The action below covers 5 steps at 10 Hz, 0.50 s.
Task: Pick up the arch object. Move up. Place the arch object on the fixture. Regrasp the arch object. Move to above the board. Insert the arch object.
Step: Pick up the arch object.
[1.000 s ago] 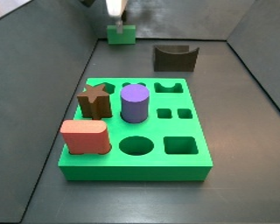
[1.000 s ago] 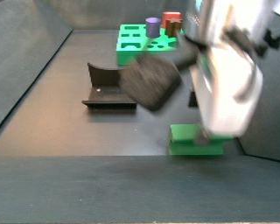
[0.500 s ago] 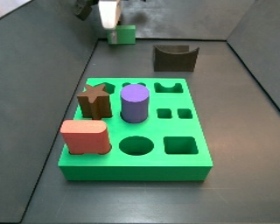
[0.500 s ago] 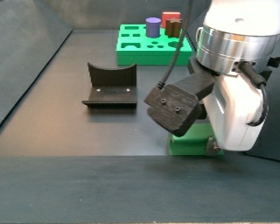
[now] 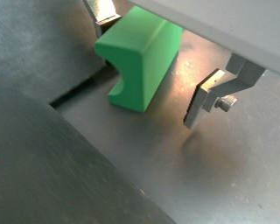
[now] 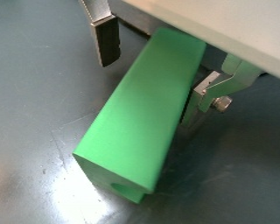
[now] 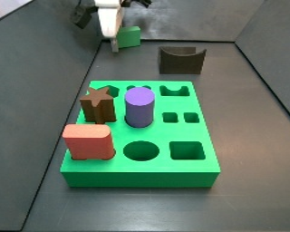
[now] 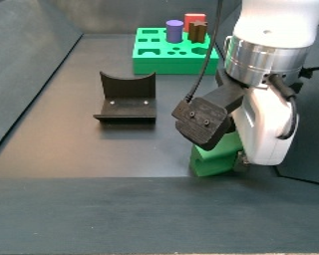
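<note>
The green arch object should be carried over to the fixture [image 7: 181, 60], so my gripper should next grab it by its arched body [image 7: 130, 36].
The arch object [image 7: 130, 37] is a small green block lying on the dark floor at the far back, near the wall; it also shows in a side view [image 8: 217, 159]. My gripper [image 7: 111, 33] stands over it, and in a side view [image 8: 239, 159] it hides most of the block. In both wrist views the arch object [image 5: 140, 57] [image 6: 143, 118] lies between the silver fingers [image 5: 216, 92] [image 6: 105, 42], with a gap to one pad; the gripper [image 5: 156, 52] [image 6: 154, 72] is open. The fixture [image 7: 181, 60] [image 8: 123, 97] stands apart. The board [image 7: 194, 168] [image 8: 149, 52] is further off.
On the board stand a brown star piece [image 7: 98, 104], a purple cylinder [image 7: 139, 106] and a salmon-pink block [image 7: 87, 142]. Grey walls [image 7: 51, 54] close in the floor on the sides and behind the arch object.
My gripper has come down over the arch object, so that the fingers now straddle it. The block has turned slightly; the fixture and the board have not moved.
</note>
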### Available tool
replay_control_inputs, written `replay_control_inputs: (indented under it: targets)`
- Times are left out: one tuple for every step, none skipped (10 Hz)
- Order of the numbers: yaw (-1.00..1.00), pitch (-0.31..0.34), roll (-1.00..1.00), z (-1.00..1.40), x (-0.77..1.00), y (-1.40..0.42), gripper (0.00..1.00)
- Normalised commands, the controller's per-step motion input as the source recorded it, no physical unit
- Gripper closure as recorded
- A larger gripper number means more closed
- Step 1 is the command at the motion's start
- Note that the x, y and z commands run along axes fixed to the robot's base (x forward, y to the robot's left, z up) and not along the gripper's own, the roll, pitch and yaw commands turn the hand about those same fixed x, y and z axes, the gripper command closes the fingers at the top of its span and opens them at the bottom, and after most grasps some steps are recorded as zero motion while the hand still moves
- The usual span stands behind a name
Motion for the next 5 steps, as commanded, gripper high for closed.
replay_control_inputs:
  targets:
    - [0.33,-0.156,0.00,-0.40,-0.07,0.00,0.00]
    - [0.49,-0.134,0.00,-0.27,-0.11,0.00,0.00]
    - [0.49,-0.097,0.00,-0.20,0.00,0.00,0.00]
    - [0.54,-0.173,-0.06,-0.24,0.00,-0.03,0.00]
    - [0.55,-0.299,-0.18,-0.23,0.00,-0.05,0.00]
